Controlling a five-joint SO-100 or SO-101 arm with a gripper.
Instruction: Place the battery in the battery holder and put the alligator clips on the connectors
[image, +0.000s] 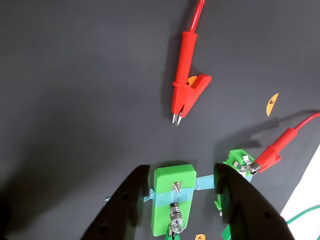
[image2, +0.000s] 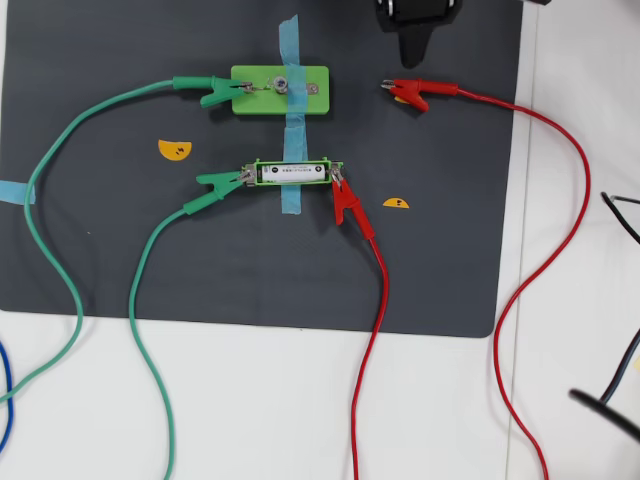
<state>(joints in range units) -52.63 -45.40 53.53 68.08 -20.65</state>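
Observation:
The two squeeze arms of the second red clip flare apart with facing sides, while the clip's metal jaws are small, so the robot's gripper needs to pinch the clip by those arms next.
In the overhead view the battery (image2: 293, 173) lies inside the battery holder (image2: 293, 162), which blue tape holds to the dark mat. A green alligator clip (image2: 218, 181) bites its left tab and a red clip (image2: 346, 199) its right tab. The light-green block (image2: 258, 92) carries a second green clip (image2: 213, 91) on its left connector. Its right connector (image2: 313, 88) is bare. Another red clip (image2: 412, 91) (image: 186, 94) lies loose on the mat to the right. My gripper (image2: 411, 45) (image: 181, 170) is open and empty, with the block (image: 172, 177) between its black fingers (image: 125, 210).
Long green and red wires (image2: 540, 260) trail off the mat (image2: 100, 260) onto the white table. Orange half-disc markers (image2: 175, 149) (image2: 396, 203) sit on the mat. A black cable (image2: 622, 212) runs along the right edge.

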